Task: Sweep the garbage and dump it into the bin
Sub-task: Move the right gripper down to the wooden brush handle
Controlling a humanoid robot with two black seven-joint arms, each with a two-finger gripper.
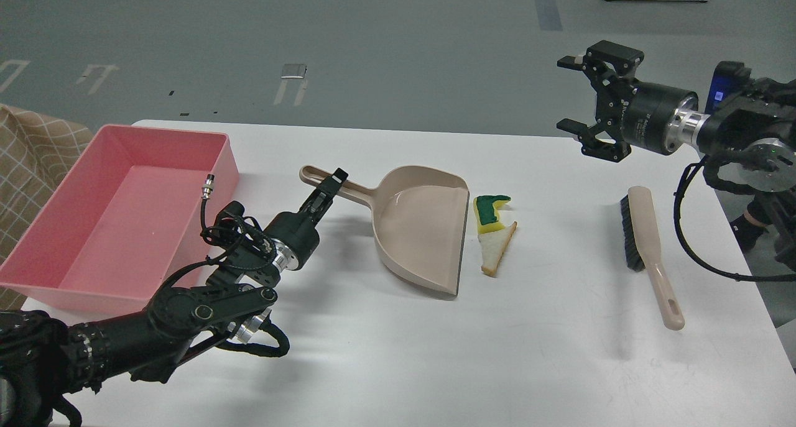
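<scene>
I should grab the beige brush by its handle (664, 296) with my right gripper next, so the bristles can sweep.
The yellow sponge piece with a green top (489, 213) and the triangular bread slice (496, 250) lie touching on the white table, just right of the open mouth of the beige dustpan (423, 228). My left gripper (329, 188) is shut on the dustpan's handle (329, 186). The pink bin (118, 212) stands at the table's left. The beige brush with black bristles (647, 250) lies at the right. My right gripper (572, 94) is open and empty, held above the table's far right, pointing left.
A checked brown cloth (28, 160) hangs left of the bin. The white table (497, 352) ends close at the right, past the brush. Grey floor lies beyond the table's far edge.
</scene>
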